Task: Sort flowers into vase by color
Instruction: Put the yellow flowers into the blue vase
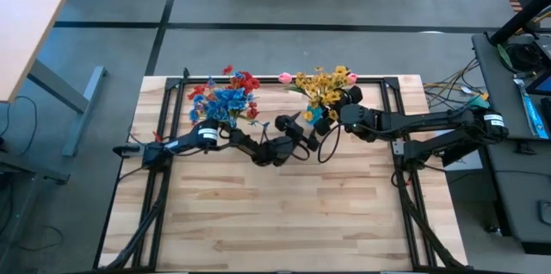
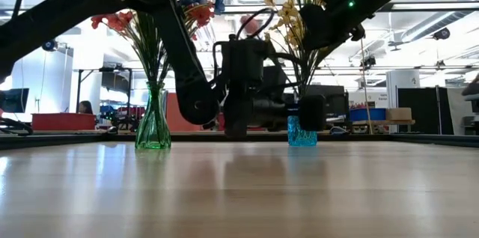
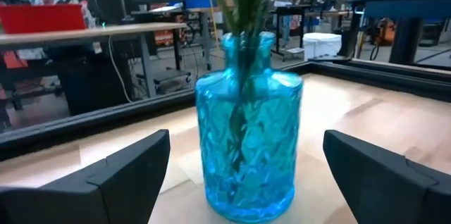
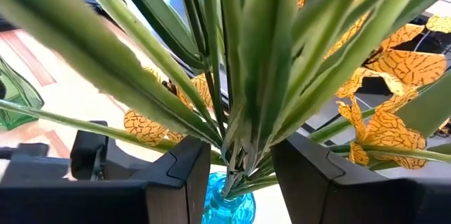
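Note:
The left gripper grips the blue vase by its glass body [image 1: 315,113] next, to keep it steady for the yellow flowers [image 1: 323,89].
A blue glass vase [image 3: 248,139] stands at the table's middle back with yellow flowers [image 1: 323,89] in it. Their green stems [image 4: 239,76] rise from its mouth. My right gripper [image 4: 242,175] comes in from the table's right and is shut on those stems just above the vase. My left gripper [image 3: 246,143] reaches in level from the left, open, one finger on either side of the blue vase and apart from it. Red and blue flowers [image 1: 225,97] stand in a green vase [image 2: 153,127] farther left. My right gripper pinches the bunch of green stems [image 4: 238,155] between its two fingers [image 4: 180,178], just above the mouth of the blue vase [image 4: 229,203]. The fingers come from the table's right, slanting slightly down, across the stems. The stems stand upright with their lower ends in the vase.
A pink bud [image 1: 284,77] shows near the table's far edge, and another [image 1: 351,77] by the yellow blooms. A black frame [image 1: 172,93] runs along the far and side edges. The near half of the wooden table [image 1: 284,214] holds no objects.

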